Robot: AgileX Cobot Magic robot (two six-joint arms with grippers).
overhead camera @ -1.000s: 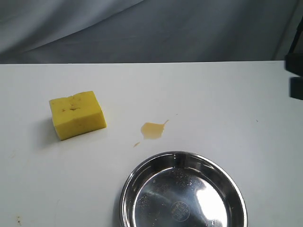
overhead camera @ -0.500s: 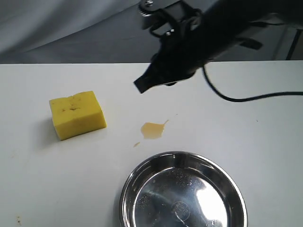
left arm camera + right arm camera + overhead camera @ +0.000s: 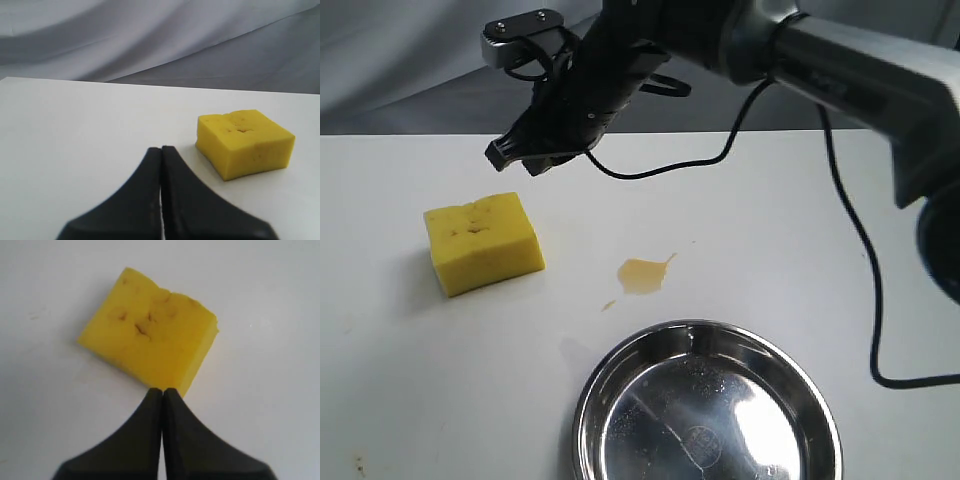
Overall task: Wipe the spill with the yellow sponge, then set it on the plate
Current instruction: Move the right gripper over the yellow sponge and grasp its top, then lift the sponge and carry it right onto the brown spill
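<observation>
My right gripper grabs the yellow sponge's corner end next, to wipe up the amber spill.
The yellow sponge lies flat on the white table at the left, with pitted holes on its top face. The spill, a small amber puddle with a thin tail, sits to its right. Below the puddle, at the front edge, is the steel plate, which holds nothing. My right gripper has reached across and hangs shut just above and behind the sponge, its tips over one sponge corner without touching it. My left gripper is shut and holds nothing, low over the table, apart from the sponge.
The right arm spans the back of the table from the right, and its black cable loops down over the table's right side. A grey cloth hangs behind. A tiny stain marks the front left corner.
The right arm swept in from the right edge and across the back of the table to the left, ending above the sponge. Sponge, spill and plate have not moved.
</observation>
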